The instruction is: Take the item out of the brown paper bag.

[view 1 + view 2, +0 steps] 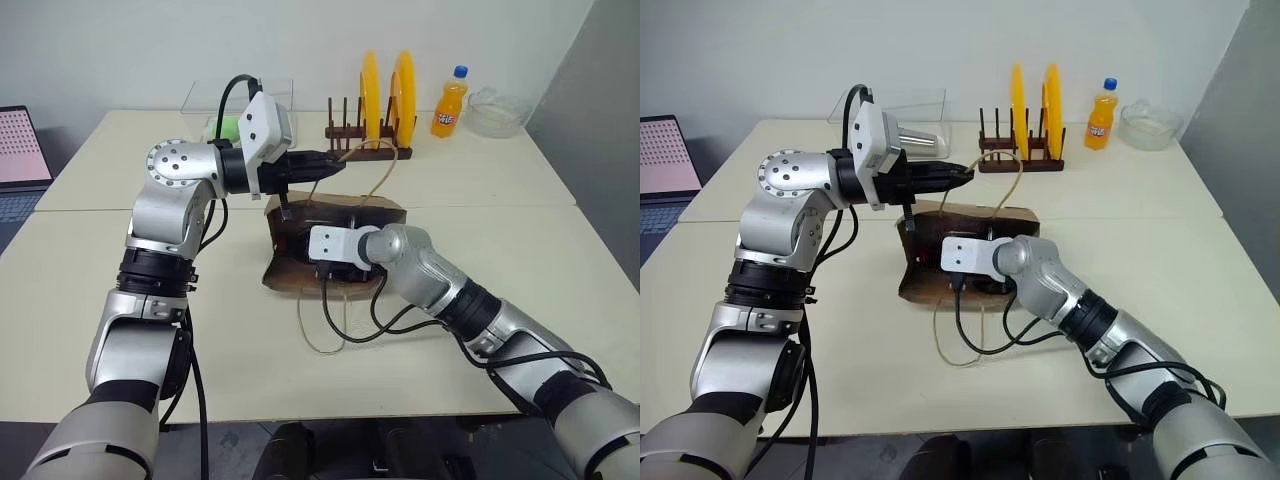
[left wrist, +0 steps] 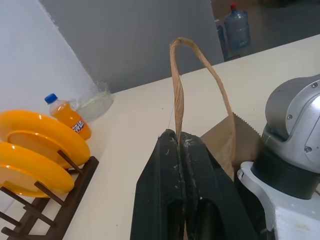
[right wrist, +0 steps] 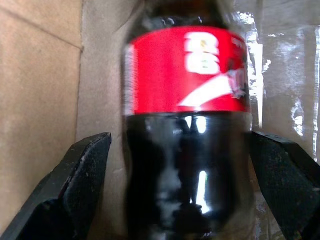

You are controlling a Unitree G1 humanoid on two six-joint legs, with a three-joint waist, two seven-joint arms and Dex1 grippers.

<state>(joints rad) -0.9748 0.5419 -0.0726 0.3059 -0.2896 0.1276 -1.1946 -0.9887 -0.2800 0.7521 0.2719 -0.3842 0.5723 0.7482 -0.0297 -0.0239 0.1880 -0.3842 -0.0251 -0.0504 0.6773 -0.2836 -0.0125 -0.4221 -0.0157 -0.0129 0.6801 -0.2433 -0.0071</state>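
My right fingertips stand beside the dark bottle point(image 3: 182, 165) below its red label and closing would catch the bottle, so it is now time to close.
The brown paper bag point(image 1: 345, 206) stands upright at the table's middle, its mouth facing up. My left gripper point(image 1: 333, 160) is shut on one tan cord handle point(image 2: 176, 75), holding it up above the bag. My right gripper point(image 3: 180, 142) is open and reaches into the bag's mouth. In the right wrist view its black fingers point(image 3: 82, 170) stand on either side of the item point(image 3: 187, 70), a dark bottle with a red label, lying on the brown paper. In the eye views the bag hides the bottle and the right fingertips.
The bag's other cord handle point(image 1: 318, 335) loops on the table towards me, beside black cables. At the back stand a wooden rack with orange plates point(image 1: 385, 100), an orange soda bottle point(image 1: 449, 105), a glass bowl point(image 1: 497, 112) and a clear box point(image 1: 232, 108). A laptop point(image 1: 20, 145) is far left.
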